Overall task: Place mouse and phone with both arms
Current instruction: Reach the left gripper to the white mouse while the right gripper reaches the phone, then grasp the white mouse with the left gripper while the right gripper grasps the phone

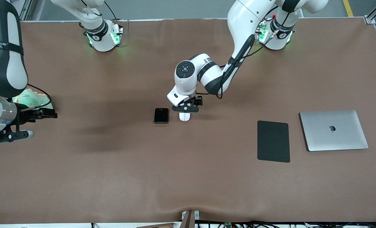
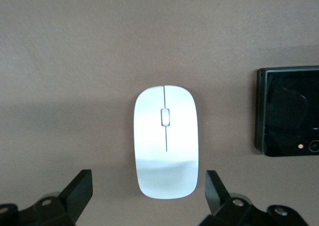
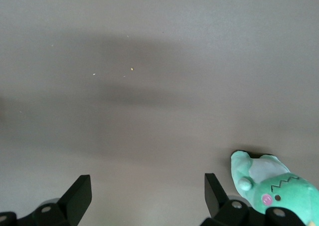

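The left gripper isn't ready to close on the mouse yet, because its fingers are still above the white mouse (image 2: 167, 193) and need to first move down about 4 cm.
The white mouse (image 1: 184, 116) lies on the brown table near its middle. The black phone (image 1: 161, 115) lies flat beside it, toward the right arm's end. My left gripper (image 1: 185, 109) hangs open just over the mouse. In the left wrist view the mouse (image 2: 165, 141) sits between the two black fingertips (image 2: 79, 188), which stand apart from it, and the phone (image 2: 290, 111) shows at the edge. My right gripper (image 1: 12, 135) is open and empty over bare table at the right arm's end, also seen in its wrist view (image 3: 147, 196).
A matte black pad (image 1: 273, 141) and a closed silver laptop (image 1: 333, 130) lie toward the left arm's end. A green plush toy (image 1: 28, 98) sits by the right gripper and shows in the right wrist view (image 3: 271, 186).
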Robot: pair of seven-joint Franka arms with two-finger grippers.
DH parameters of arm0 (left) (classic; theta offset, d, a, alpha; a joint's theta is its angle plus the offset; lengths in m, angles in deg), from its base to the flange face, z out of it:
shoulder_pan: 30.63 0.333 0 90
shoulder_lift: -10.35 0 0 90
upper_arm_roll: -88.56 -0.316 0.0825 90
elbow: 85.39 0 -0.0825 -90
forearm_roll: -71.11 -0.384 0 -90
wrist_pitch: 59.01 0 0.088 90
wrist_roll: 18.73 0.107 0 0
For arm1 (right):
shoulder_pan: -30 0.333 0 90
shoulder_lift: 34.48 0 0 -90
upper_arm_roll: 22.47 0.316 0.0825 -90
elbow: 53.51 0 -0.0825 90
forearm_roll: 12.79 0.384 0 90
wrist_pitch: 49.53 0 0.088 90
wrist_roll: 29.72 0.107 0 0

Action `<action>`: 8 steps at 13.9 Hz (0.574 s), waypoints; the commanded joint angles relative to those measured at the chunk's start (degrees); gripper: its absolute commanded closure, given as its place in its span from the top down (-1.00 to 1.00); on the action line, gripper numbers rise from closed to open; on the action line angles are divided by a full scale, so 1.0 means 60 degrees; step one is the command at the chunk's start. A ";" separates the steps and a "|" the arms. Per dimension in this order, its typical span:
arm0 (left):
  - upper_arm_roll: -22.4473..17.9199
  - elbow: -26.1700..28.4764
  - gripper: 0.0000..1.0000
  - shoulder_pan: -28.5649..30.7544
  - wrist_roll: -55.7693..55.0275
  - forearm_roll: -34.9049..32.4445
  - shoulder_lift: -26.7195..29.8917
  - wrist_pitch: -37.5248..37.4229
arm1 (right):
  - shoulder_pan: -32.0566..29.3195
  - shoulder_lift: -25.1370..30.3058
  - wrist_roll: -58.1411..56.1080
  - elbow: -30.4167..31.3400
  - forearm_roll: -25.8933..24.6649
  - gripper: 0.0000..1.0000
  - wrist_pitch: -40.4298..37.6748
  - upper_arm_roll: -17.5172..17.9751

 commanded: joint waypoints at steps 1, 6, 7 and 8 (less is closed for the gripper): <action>-0.0116 -0.0732 1.00 -0.0270 -0.0658 -0.0245 -0.0699 0.0077 | 0.0017 -0.0405 -0.0001 -0.0192 0.0445 1.00 -0.0027 -0.0001; -0.0145 -0.1247 1.00 -0.0285 -0.0776 -0.0741 -0.1228 0.0413 | 0.0265 -0.0816 -0.0001 0.0041 0.1148 1.00 -0.0027 -0.0001; -0.0145 -0.1261 1.00 -0.0271 -0.0776 -0.0845 -0.1301 0.0415 | 0.0310 -0.0816 0.0014 0.0144 0.1426 1.00 -0.0027 0.0013; -0.0145 -0.1247 1.00 -0.0271 -0.0776 -0.0860 -0.1316 0.0473 | 0.0412 -0.0831 0.0086 0.0232 0.1632 1.00 0.0002 -0.0001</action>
